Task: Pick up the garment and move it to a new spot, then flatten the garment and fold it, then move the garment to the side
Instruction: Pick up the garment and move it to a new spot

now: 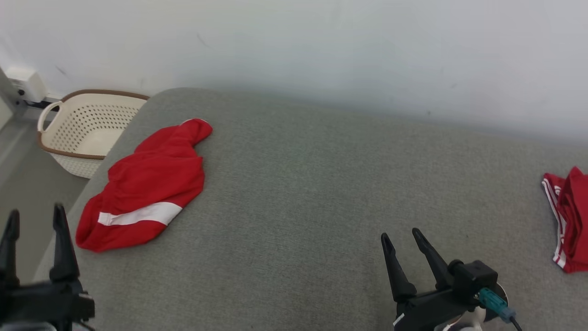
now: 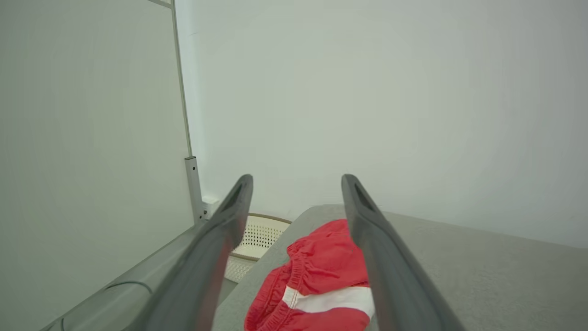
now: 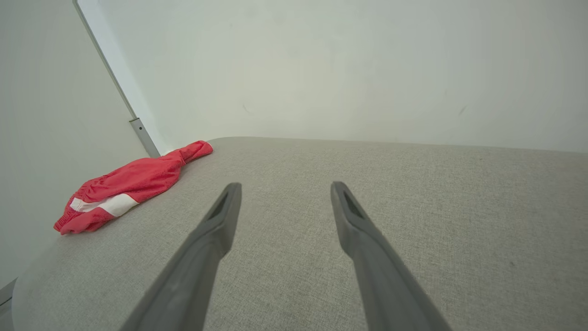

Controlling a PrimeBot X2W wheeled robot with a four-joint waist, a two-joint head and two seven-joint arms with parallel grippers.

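Observation:
The slack, crumpled garment has to be moved, and the plain red cloth in its middle lies uncovered, so the robot's left gripper needs to pick it up there next.
A crumpled red garment [image 1: 144,186] with a white stripe lies near the left end of the grey padded surface [image 1: 312,193]. It shows between the fingers in the left wrist view [image 2: 317,280] and at the far left in the right wrist view [image 3: 128,184]. My left gripper [image 1: 34,218] hovers open at the lower left, short of the garment's near edge and off the surface's left edge. Its jaws [image 2: 296,181] hold nothing. My right gripper [image 1: 402,236] stands open over the surface's front right, far from the garment, with bare fabric between its fingers [image 3: 282,188].
A cream perforated basket [image 1: 87,131] with a brown rim sits on the floor beyond the surface's left end. Another red cloth [image 1: 567,218] with white stripes lies at the right edge. A white wall stands behind the surface.

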